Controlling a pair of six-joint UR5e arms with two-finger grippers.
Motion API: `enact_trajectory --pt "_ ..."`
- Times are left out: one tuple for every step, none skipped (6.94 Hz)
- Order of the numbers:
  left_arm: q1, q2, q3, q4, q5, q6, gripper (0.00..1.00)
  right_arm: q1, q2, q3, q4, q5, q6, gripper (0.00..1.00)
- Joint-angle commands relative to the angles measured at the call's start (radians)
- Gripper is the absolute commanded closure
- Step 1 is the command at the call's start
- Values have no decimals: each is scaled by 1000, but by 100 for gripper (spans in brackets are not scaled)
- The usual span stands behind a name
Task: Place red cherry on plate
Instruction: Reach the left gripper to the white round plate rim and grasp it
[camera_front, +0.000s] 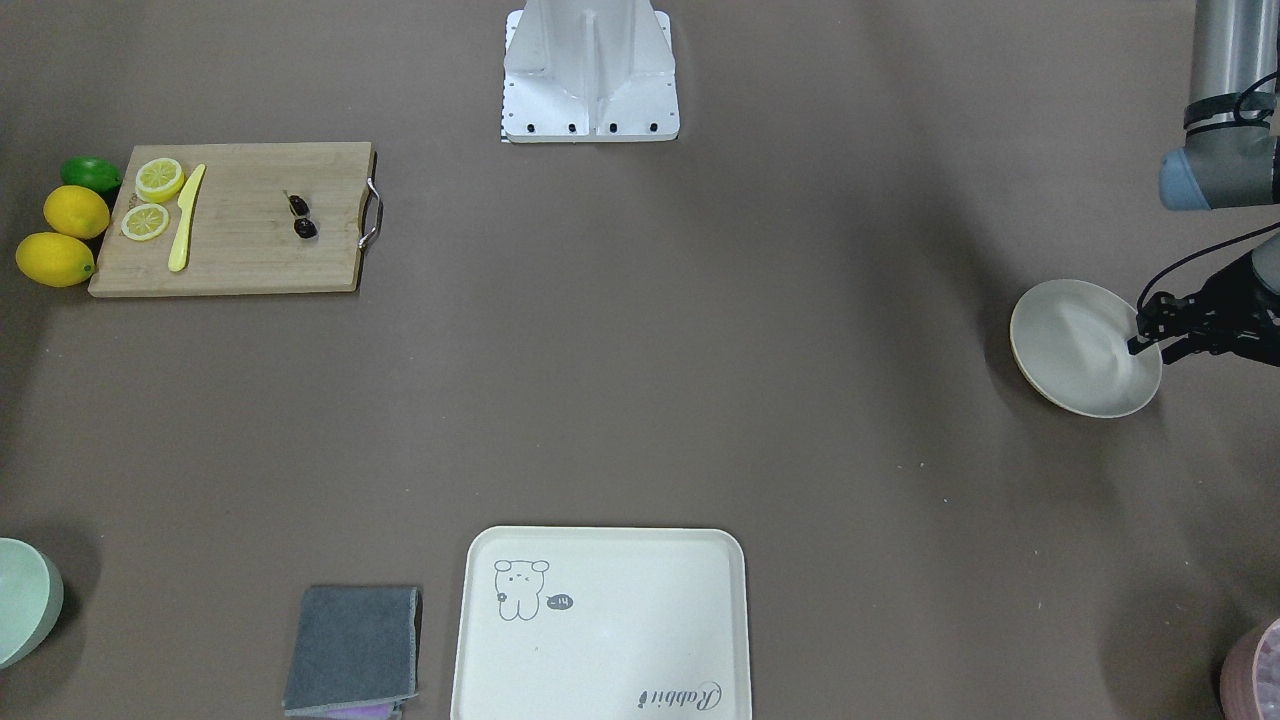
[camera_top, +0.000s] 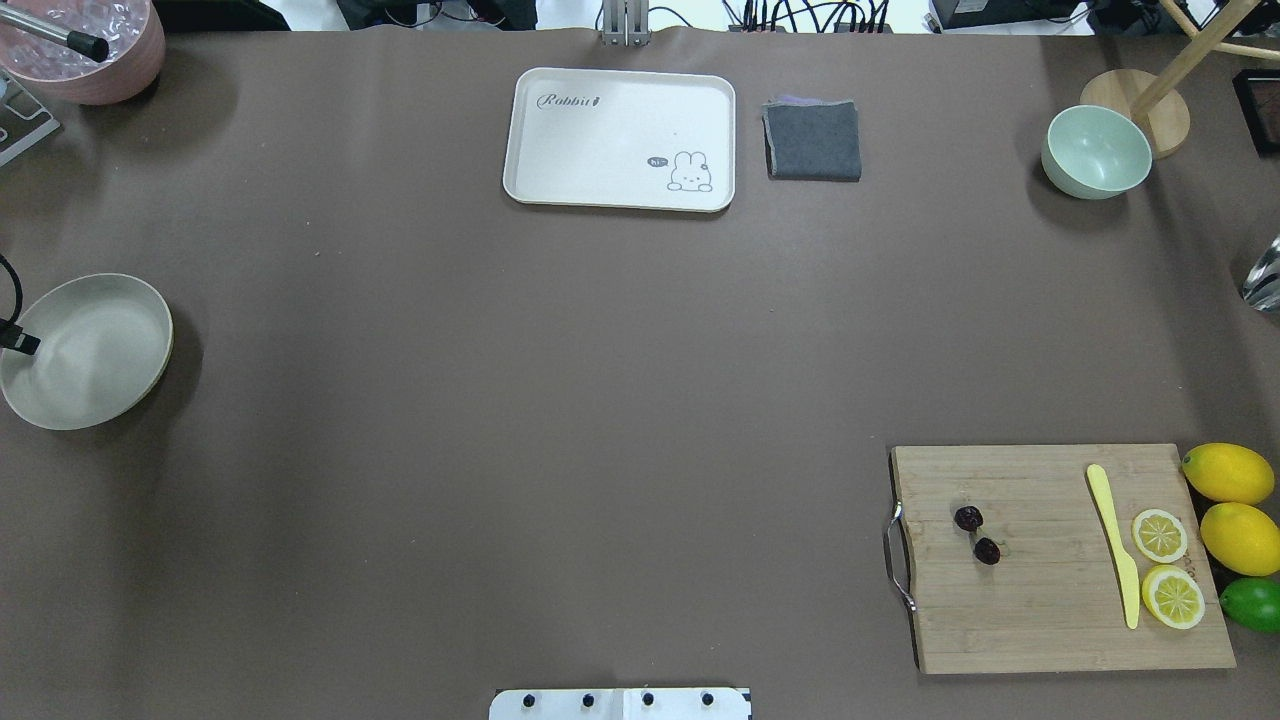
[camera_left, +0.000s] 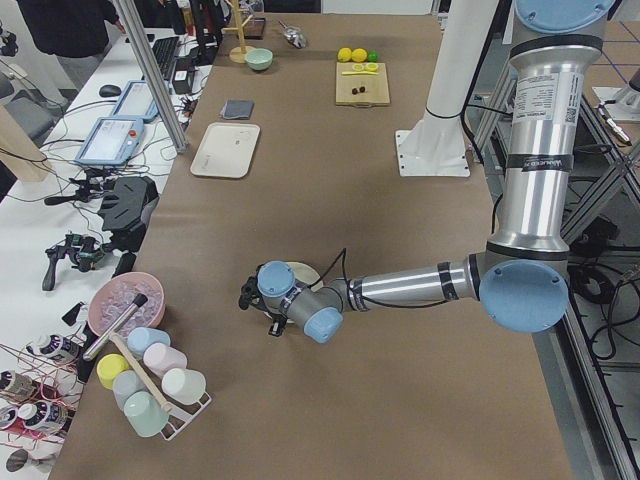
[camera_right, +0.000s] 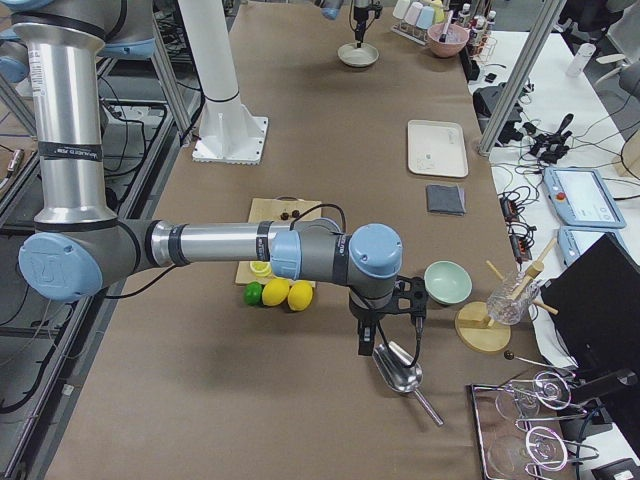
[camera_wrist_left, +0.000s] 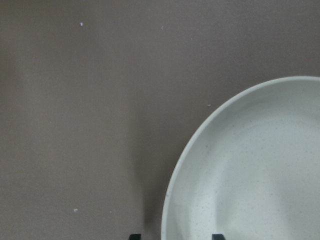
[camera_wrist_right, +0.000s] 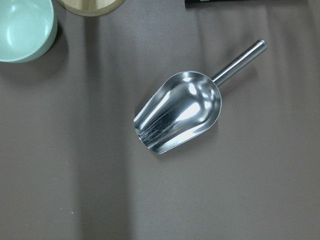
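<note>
My left gripper grabs the cream-white plate by its rim (camera_wrist_left: 170, 200) next, to bring the plate over for the red cherry.
The red cherry (camera_top: 977, 534), two tiny dark fruits joined by stems, lies on the wooden cutting board (camera_top: 1040, 620) near its handle end, also seen in the front view (camera_front: 301, 217). The cream plate (camera_top: 90, 350) sits far off at the table's left side (camera_front: 1075, 345). My left gripper (camera_front: 1140, 345) is at the plate's outer rim. In the left wrist view its two fingertips (camera_wrist_left: 134, 236) stand apart on either side of the rim (camera_wrist_left: 172, 190), open. My right gripper (camera_right: 390, 335) hovers open over a metal scoop (camera_wrist_right: 180, 112).
Lemon halves (camera_top: 1160, 535), a yellow knife (camera_top: 1115, 540), whole lemons (camera_top: 1228, 472) and a lime (camera_top: 1252, 604) crowd the board's right end. A rabbit tray (camera_top: 620, 100), grey cloth (camera_top: 812, 140), green bowl (camera_top: 1095, 150) and pink bowl (camera_top: 90, 45) line the far edge.
</note>
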Motion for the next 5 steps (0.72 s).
enact_trajectory --pt "0 -3 2 2 0 1 100 0 4 4 -1 0 8 0" --pt "0 -7 3 4 -1 0 100 -1 4 7 -1 0 9 0" --pt "-14 -26 2 12 -4 -8 100 -1 5 7 0 0 9 0" --pt "-62 -58 2 57 -27 -10 100 -1 7 7 0 0 9 0" --pt "-133 -99 -6 150 -134 -8 100 -1 7 7 0 0 9 0"
